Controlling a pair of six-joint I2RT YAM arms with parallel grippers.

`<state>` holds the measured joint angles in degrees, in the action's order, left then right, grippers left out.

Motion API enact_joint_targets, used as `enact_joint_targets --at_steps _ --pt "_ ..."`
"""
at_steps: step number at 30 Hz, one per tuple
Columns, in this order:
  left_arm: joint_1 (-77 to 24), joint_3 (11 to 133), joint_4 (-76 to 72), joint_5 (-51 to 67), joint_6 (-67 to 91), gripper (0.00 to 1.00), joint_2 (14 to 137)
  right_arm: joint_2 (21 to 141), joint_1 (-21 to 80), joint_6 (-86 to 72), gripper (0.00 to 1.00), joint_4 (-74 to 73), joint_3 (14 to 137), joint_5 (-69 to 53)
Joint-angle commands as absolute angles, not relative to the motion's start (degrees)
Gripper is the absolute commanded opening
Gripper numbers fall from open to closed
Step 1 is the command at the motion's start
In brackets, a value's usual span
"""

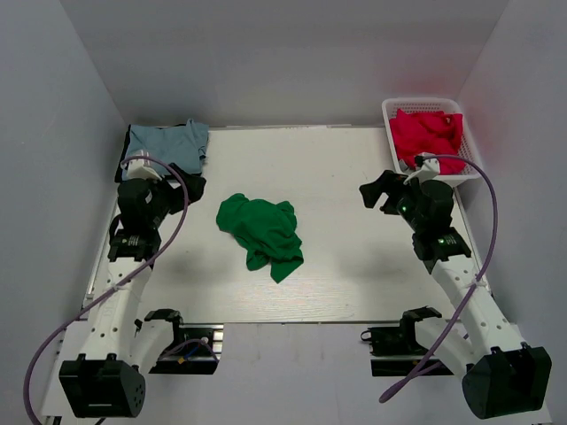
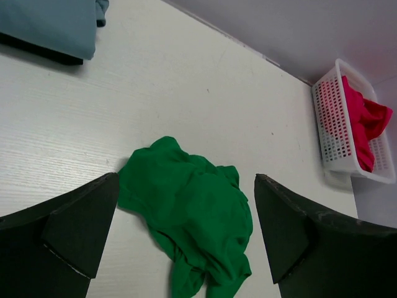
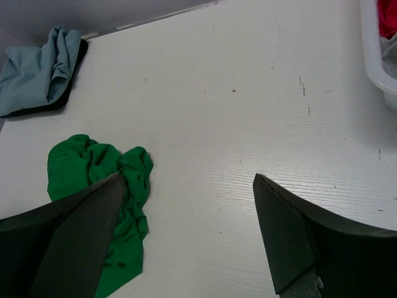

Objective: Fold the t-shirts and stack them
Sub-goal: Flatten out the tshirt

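The robot's right gripper will stretch the crumpled green t-shirt (image 1: 261,232) open and spread it for folding, so it will next grab the t-shirt by its edge facing that gripper.
A crumpled green t-shirt (image 1: 261,232) lies in a heap at the table's middle; it also shows in the left wrist view (image 2: 192,217) and the right wrist view (image 3: 102,192). A folded grey-blue t-shirt (image 1: 168,144) lies on a dark one at the far left corner. Red t-shirts (image 1: 428,135) fill a white basket (image 1: 423,106) at the far right. My left gripper (image 1: 183,190) is open and empty, left of the green shirt. My right gripper (image 1: 379,193) is open and empty, right of it, above the bare table.
The table's white surface (image 1: 354,257) is bounded by grey walls on three sides. The basket also shows in the left wrist view (image 2: 338,133). The grey-blue shirt shows in the right wrist view (image 3: 37,71) at the far left.
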<state>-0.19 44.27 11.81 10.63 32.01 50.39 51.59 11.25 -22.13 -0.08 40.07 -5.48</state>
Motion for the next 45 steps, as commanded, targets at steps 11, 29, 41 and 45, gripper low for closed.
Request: enact_joint_targets --at_steps 11,29,41,45 --pt "-0.3 44.1 18.9 12.0 34.5 1.00 67.6 59.6 11.4 -27.6 0.90 -11.1 46.9 9.5" --pt "-2.6 40.7 9.2 18.4 33.9 0.73 90.2 72.5 31.9 -12.5 0.90 -9.4 44.3 -9.9" --pt "-6.5 45.0 9.0 17.1 33.4 0.00 97.6 79.1 44.5 -10.4 0.90 -7.6 41.3 1.7" --pt "-6.5 45.0 9.7 16.0 33.4 0.00 94.1 85.9 48.0 -10.1 0.90 -4.5 42.8 3.9"
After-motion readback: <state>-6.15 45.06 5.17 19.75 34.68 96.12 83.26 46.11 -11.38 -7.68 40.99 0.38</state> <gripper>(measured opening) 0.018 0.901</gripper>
